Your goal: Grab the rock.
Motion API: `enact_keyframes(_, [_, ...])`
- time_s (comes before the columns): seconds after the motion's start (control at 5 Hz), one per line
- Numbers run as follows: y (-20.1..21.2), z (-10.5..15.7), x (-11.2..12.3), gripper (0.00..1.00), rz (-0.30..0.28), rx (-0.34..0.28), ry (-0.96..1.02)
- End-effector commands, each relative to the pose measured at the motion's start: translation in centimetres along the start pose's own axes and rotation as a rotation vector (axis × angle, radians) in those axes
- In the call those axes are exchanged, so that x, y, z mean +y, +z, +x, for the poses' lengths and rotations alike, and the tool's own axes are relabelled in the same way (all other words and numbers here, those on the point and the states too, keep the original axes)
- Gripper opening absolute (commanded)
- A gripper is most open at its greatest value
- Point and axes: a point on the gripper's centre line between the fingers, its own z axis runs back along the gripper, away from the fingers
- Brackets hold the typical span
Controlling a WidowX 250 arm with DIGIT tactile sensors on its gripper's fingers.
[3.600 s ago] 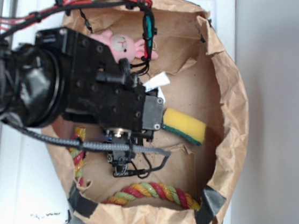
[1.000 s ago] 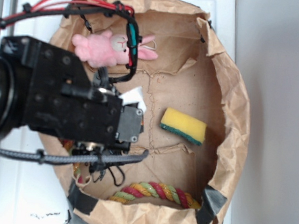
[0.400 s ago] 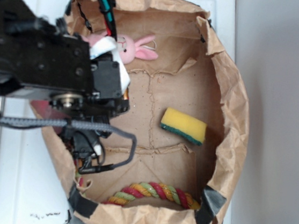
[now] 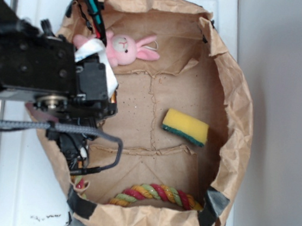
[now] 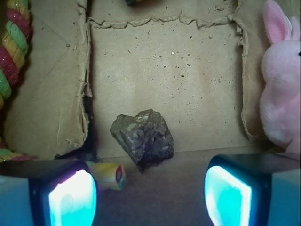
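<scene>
My gripper's fingers end short of the rock [image 5: 143, 138] and would miss it now, so they need to move down about 5 cm before closing.
The rock [image 5: 143, 138], a dark brown-grey lumpy stone, lies on the brown paper floor in the wrist view, just ahead of my gripper [image 5: 149, 197] and between the lines of its two fingers. The gripper is open, its glowing cyan pads [image 5: 71, 200] wide apart with nothing between them. In the exterior view the rock is hidden under the black arm and gripper [image 4: 78, 156], which hang over the left side of the paper bag [image 4: 238, 117].
A pink plush bunny [image 4: 126, 48] [image 5: 281, 94] lies at the bag's top left. A yellow sponge [image 4: 185, 127] sits mid-right. The multicoloured rope [image 4: 155, 194] [image 5: 11, 52] curves along the bottom and left wall, its cut end [image 5: 109, 175] by my left finger.
The arm has swung left and up out of the bag's middle, uncovering more of the bunny and the bag floor, and now hangs over the bag's left side.
</scene>
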Motion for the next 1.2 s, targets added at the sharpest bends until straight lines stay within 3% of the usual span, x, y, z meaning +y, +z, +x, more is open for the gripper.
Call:
enact_keyframes(0.0, [0.4, 1.5, -0.1, 1.0, -0.007, -0.028, 0.062])
enact_keyframes(0.6, [-1.7, 1.9, -0.7, 1.0, -0.023, 0.032, 0.086])
enact_keyframes(0.8, [-2.6, 2.1, -1.5, 1.0, -0.01, 0.041, 0.069])
enact_keyframes(1.0, [-4.0, 1.7, -1.9, 1.0, 0.054, 0.059, -0.001])
